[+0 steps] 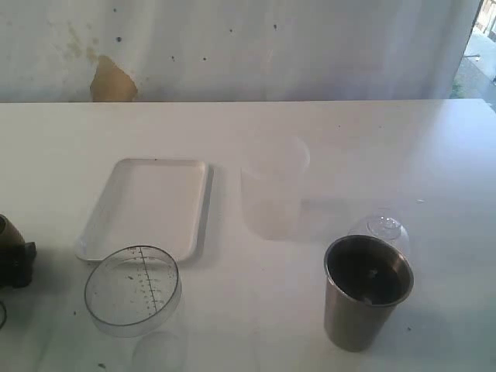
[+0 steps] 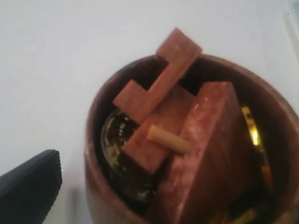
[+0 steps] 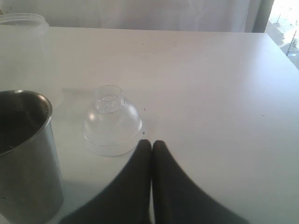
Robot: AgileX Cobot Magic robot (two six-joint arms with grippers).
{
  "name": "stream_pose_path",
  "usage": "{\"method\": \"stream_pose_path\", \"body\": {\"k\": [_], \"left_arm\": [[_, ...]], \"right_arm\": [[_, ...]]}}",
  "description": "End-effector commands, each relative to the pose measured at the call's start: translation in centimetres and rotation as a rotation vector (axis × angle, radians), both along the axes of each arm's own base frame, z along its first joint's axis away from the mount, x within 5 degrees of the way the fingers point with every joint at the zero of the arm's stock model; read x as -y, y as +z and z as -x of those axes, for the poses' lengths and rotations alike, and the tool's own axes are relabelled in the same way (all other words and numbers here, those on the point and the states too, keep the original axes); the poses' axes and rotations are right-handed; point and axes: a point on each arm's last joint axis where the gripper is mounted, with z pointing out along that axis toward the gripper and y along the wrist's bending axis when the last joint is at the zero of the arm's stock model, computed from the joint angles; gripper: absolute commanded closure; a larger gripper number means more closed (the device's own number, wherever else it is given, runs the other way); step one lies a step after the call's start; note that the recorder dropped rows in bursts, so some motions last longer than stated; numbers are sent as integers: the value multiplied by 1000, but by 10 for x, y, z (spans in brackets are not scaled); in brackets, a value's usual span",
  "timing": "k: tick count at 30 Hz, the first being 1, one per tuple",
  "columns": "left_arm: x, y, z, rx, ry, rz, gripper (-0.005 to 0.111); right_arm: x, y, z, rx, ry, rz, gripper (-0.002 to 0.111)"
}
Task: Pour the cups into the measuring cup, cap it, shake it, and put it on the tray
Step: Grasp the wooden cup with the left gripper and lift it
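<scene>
One finger of my left gripper stands beside the brown cup's side, below its rim, so it is time to close on the cup now.
The squat brown cup fills the left wrist view, packed with reddish wooden blocks; in the exterior view only its edge shows at the far left. My left gripper straddles it, and one dark finger stands a small gap off the cup's wall; the other finger is hidden. The steel tumbler stands front right. The clear measuring cup with its printed scale sits before the white tray. My right gripper is shut on nothing, its tips well short of a clear domed lid.
A frosted whitish beaker stands mid-table, right of the tray. The domed lid lies just behind the steel tumbler. The white table's far edge meets a pale wall.
</scene>
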Motion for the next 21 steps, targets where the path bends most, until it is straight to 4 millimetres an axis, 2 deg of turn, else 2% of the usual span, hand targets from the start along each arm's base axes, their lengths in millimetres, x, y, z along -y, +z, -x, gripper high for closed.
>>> {"method": "stream_pose_path", "body": {"k": [1,10,12,13,15,18,19,21], "left_arm": [[0,-4,-5,-9,0,-1,2],[0,-4,-6,14,-8,-16,3],[0,-4,-6,20,-2,-6,9],[0,-4,-6,21,7,9,16],[2,-5,-6,11,13,59,38],[6,-6,-5,-4,-33,80,80],[9,-6,-5,-7,-65,81,102],[13,-6,-5,-6,-121,75,106]], "right_arm": [[0,-2,0,0,-4,5,108],[0,-2,0,0,-4,5,108],[0,-2,0,0,-4,5,108],[0,-2,0,0,-4,5,108],[0,-2,0,0,-4,5,108],[0,-2,0,0,-4,5,108],[0,-2,0,0,-4,5,108],[0,-2,0,0,-4,5,108]]}}
